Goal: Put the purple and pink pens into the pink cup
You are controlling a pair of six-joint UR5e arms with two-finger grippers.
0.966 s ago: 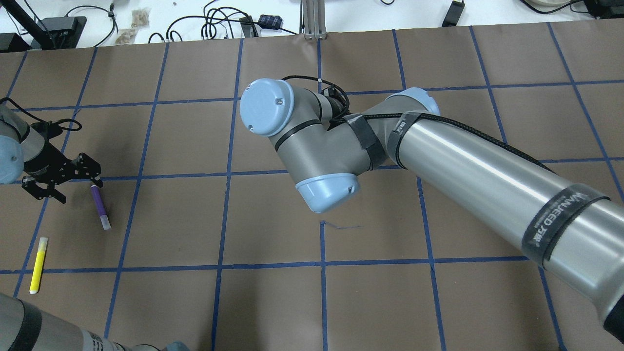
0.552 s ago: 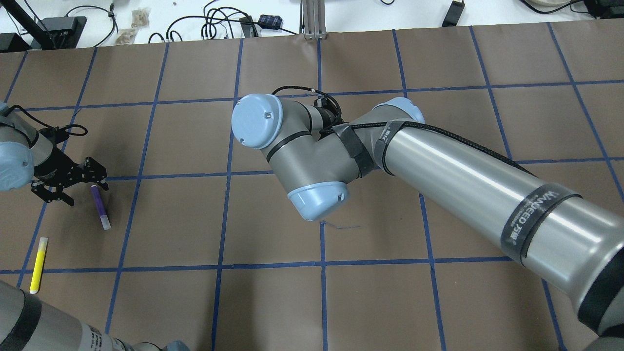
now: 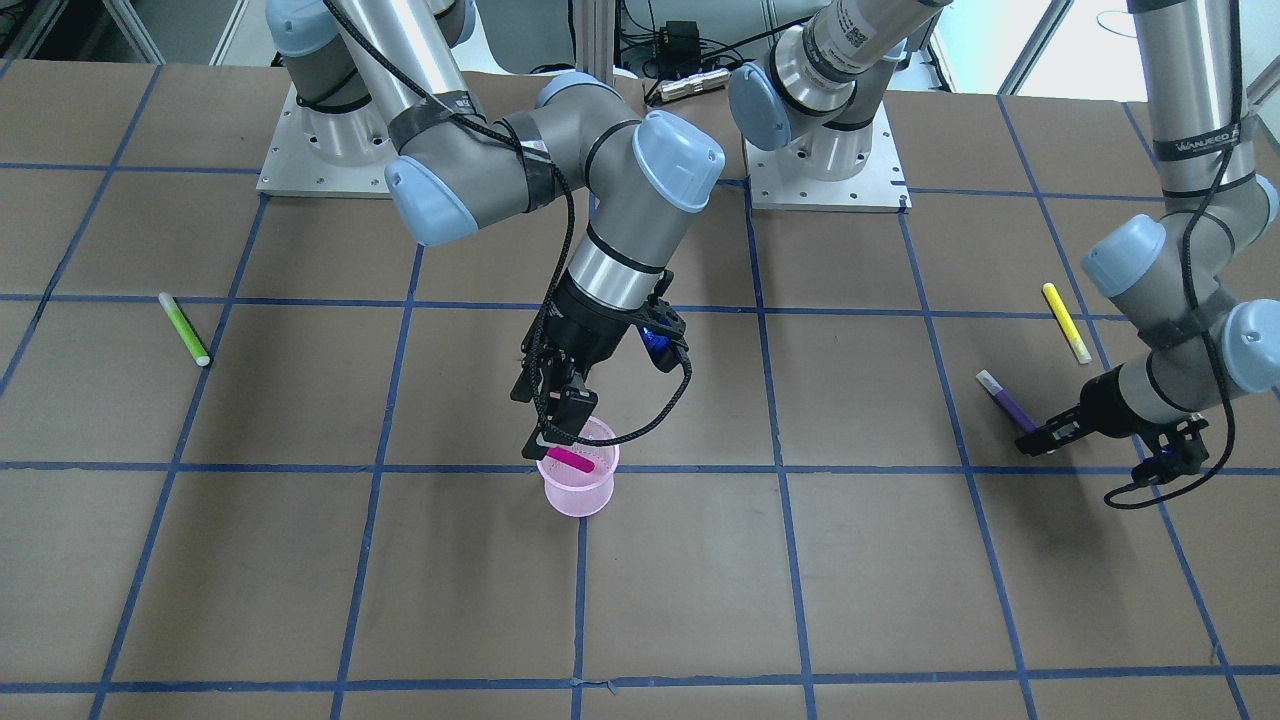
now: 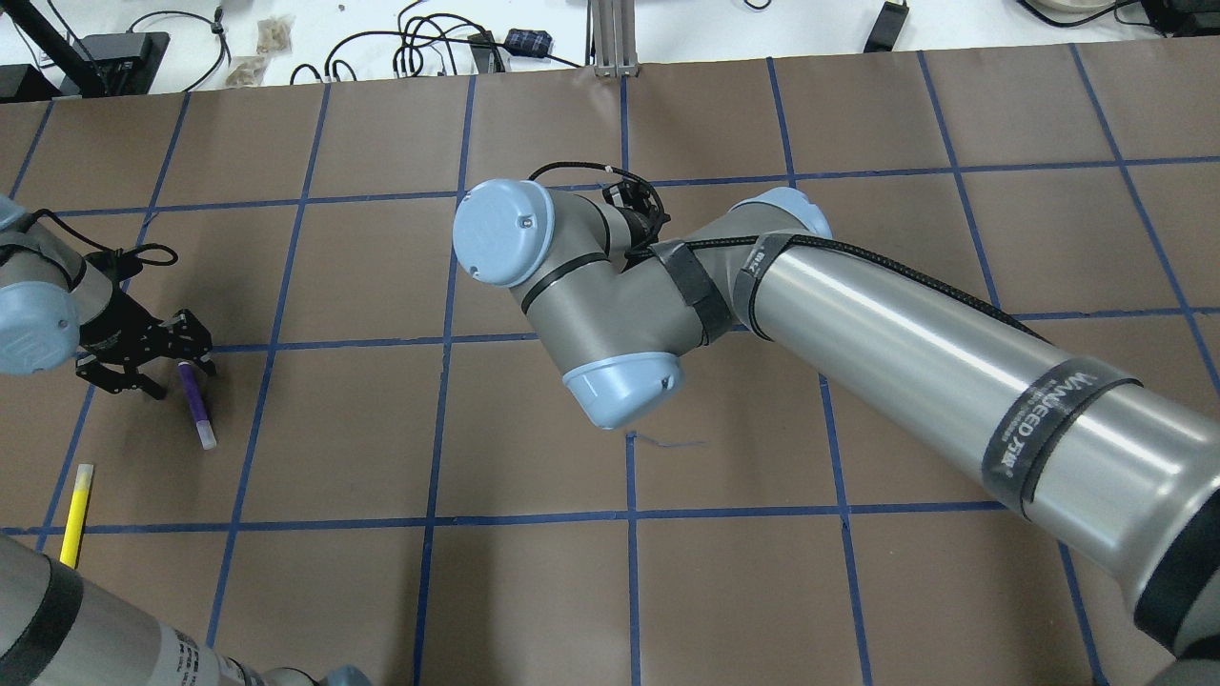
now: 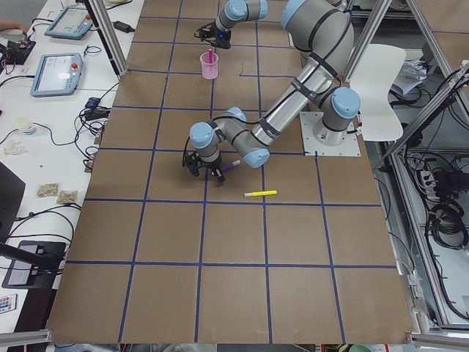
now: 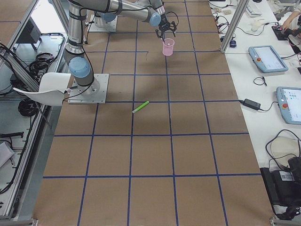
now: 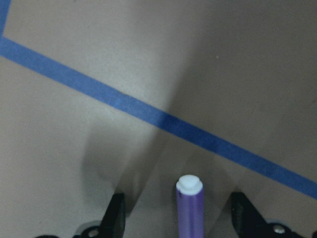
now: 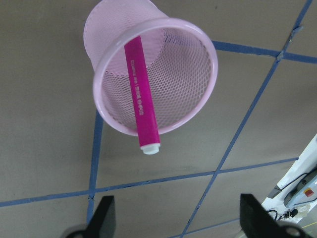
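My left gripper will next pinch the purple pen by its end with the short white plug (image 7: 189, 191), so that the pen can go into the pink cup.
The purple pen (image 4: 198, 408) lies on the brown table at the left. My left gripper (image 4: 179, 379) is open and low over the pen's far end. In the left wrist view the purple pen (image 7: 189, 210) lies between the two fingers without touching them. The pink mesh cup (image 3: 578, 488) stands near the table's middle. The pink pen (image 8: 141, 101) is in the cup and leans over its rim. My right gripper (image 3: 558, 425) is open and empty just above the cup. In the overhead view the right arm hides the cup and that gripper.
A yellow pen (image 4: 74, 512) lies near the purple pen, toward the robot. A green pen (image 3: 185, 329) lies far off on the robot's right side. Cables and devices lie beyond the table's far edge.
My left gripper has moved toward the purple pen and lower, so its open fingers now straddle the pen's end. My right arm shifted a little to the left.
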